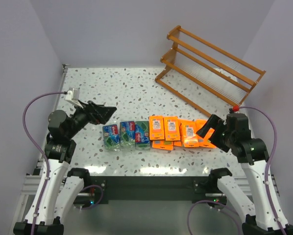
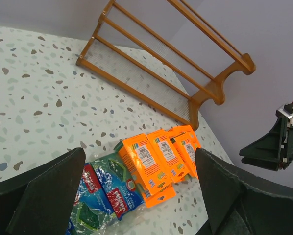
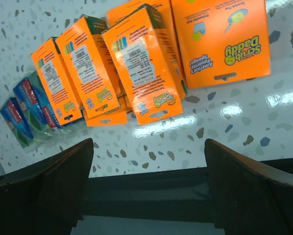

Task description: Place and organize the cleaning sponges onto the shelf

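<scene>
The end orange sponge pack should be held next by its thin edge flap (image 1: 208, 145) in my right gripper, so its boxed body stays free to sit on the shelf (image 1: 210, 66).
The cleaning sponges lie in one row near the table's front. Three green-and-blue wrapped packs (image 1: 126, 134) (image 2: 109, 188) (image 3: 26, 110) sit on the left. Several flat orange packs (image 1: 176, 131) (image 2: 158, 156) (image 3: 141, 68) overlap on the right. The orange-brown wooden shelf (image 1: 210, 66) (image 2: 151, 68) stands at the far right with nothing on its tiers. My left gripper (image 1: 105, 113) (image 2: 139, 161) hangs open just left of and above the green packs, holding nothing. Over the right end of the orange row my right gripper (image 1: 208, 128) (image 3: 149, 147) is open and holds nothing.
The speckled white table (image 1: 112, 88) runs from the packs back to the shelf. A dark rail (image 1: 146, 178) lines its near edge. Grey walls close in on the left, back and right. Purple cables (image 1: 31, 105) loop beside both arms.
</scene>
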